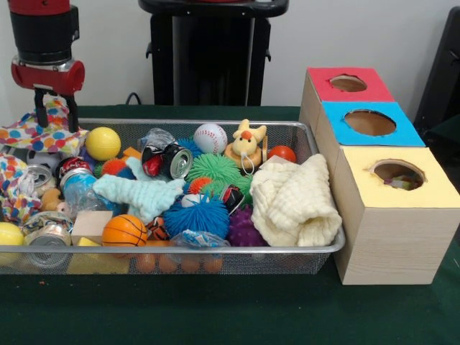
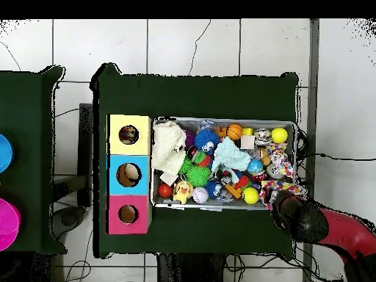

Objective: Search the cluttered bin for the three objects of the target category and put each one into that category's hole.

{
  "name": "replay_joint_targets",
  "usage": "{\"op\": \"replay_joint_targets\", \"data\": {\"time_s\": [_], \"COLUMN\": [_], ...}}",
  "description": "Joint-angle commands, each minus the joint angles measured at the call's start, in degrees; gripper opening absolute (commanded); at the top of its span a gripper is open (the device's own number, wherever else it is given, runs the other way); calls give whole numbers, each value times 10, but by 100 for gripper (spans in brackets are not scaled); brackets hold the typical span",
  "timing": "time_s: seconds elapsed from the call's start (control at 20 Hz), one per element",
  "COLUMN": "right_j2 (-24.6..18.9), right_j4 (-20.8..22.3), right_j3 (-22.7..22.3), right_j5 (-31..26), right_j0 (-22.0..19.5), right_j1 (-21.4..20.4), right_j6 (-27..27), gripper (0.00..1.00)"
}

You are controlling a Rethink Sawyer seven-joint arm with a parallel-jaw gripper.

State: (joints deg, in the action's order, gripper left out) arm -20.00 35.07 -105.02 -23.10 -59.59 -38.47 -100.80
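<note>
I will next use my gripper to pinch the cloth by the raised fold [image 1: 57, 113] that stands up between my fingers, because the cloth drapes slack [image 1: 36, 136] over the bin's corner.
The wire mesh bin [image 1: 215, 123] [image 2: 220, 208] is full of toys. One polka-dot cloth [image 1: 32, 134] [image 2: 285, 189] lies over the bin's corner below my gripper. A second polka-dot cloth [image 1: 13, 188] [image 2: 277, 156] lies inside the bin next to it. I see no third one in the bin. My gripper [image 1: 57, 123] [image 2: 282, 203] hangs over the first cloth, open, with its fingertips [image 1: 72, 122] down at the fabric. The yellow-topped box's hole [image 1: 397, 174] [image 2: 128, 134] is at the opposite end of the bin, and something pale with coloured bits shows inside it.
A cream waffle cloth [image 1: 295, 201] and a mint fuzzy cloth [image 1: 140, 194] lie among balls, cans and spiky toys. The blue-topped box [image 1: 370, 123] and the red-topped box [image 1: 347, 83] stand in a row with the yellow one.
</note>
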Motion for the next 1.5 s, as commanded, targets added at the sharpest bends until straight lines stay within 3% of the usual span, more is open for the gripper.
{"op": "replay_joint_targets", "data": {"time_s": [0.05,0.45,0.8,1.5], "right_j2": [-45,-36,-39,-48], "right_j4": [40,69,83,107], "right_j3": [34,59,86,122], "right_j5": [-49,1,4,45], "right_j0": [-11,-3,-14,-10], "right_j1": [29,101,140,185], "right_j6": [107,81,82,77], "gripper": [100,100,100,100]}}
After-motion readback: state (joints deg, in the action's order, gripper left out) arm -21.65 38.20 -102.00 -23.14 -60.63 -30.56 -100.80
